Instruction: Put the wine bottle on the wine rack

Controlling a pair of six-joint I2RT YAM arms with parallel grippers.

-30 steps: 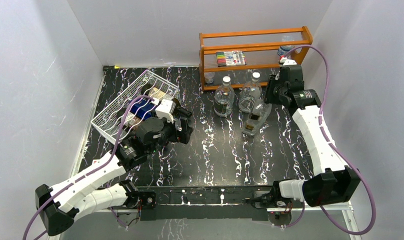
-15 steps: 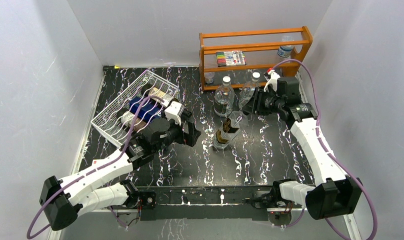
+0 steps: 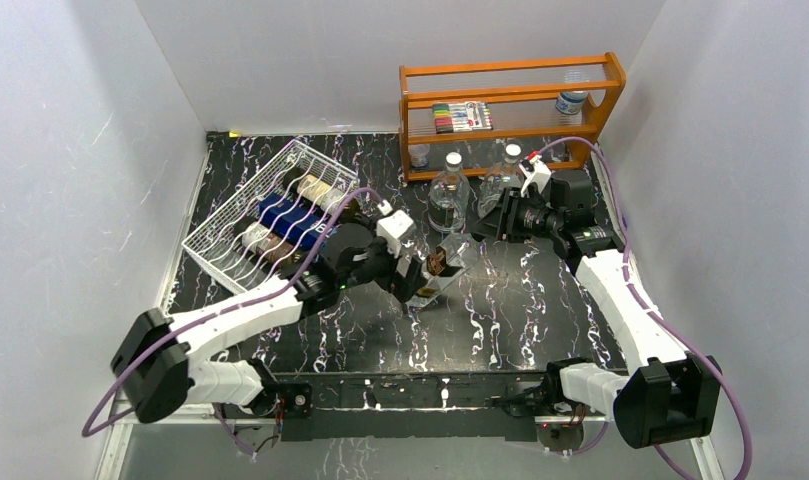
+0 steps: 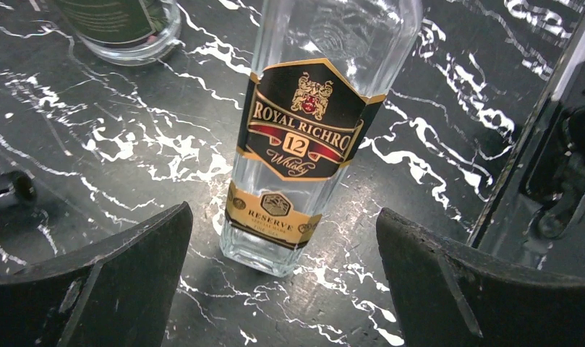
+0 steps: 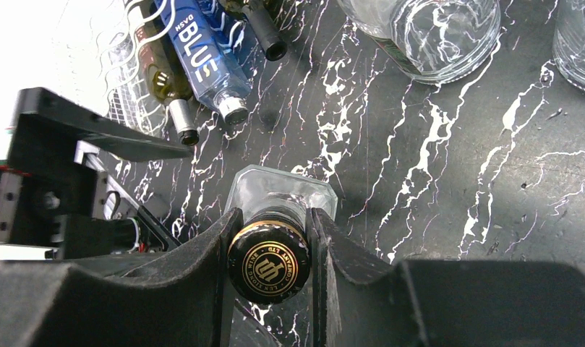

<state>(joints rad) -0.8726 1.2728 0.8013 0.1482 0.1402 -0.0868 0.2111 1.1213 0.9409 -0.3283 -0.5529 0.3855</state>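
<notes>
I will grab the whisky bottle by its lower sides with my left gripper next, so the neck stays free for my right gripper to regrip and rack the whisky bottle.
The whisky bottle (image 3: 446,262) is clear glass with a black and gold label and a black cap. It leans at mid-table, and in the left wrist view its base (image 4: 289,181) is held above the table. My right gripper (image 3: 480,228) is shut on the neck just below the cap (image 5: 269,260). My left gripper (image 3: 416,284) is open, with one finger on each side of the bottle's lower part (image 4: 282,213) and not touching it. The white wire wine rack (image 3: 230,225) lies at the back left with several bottles in it.
Two clear glass bottles (image 3: 448,195) (image 3: 500,175) stand behind the held bottle. An orange wooden shelf (image 3: 510,110) with markers stands at the back right. The necks of the rack's bottles, one of them blue (image 5: 199,58), point toward the middle of the table.
</notes>
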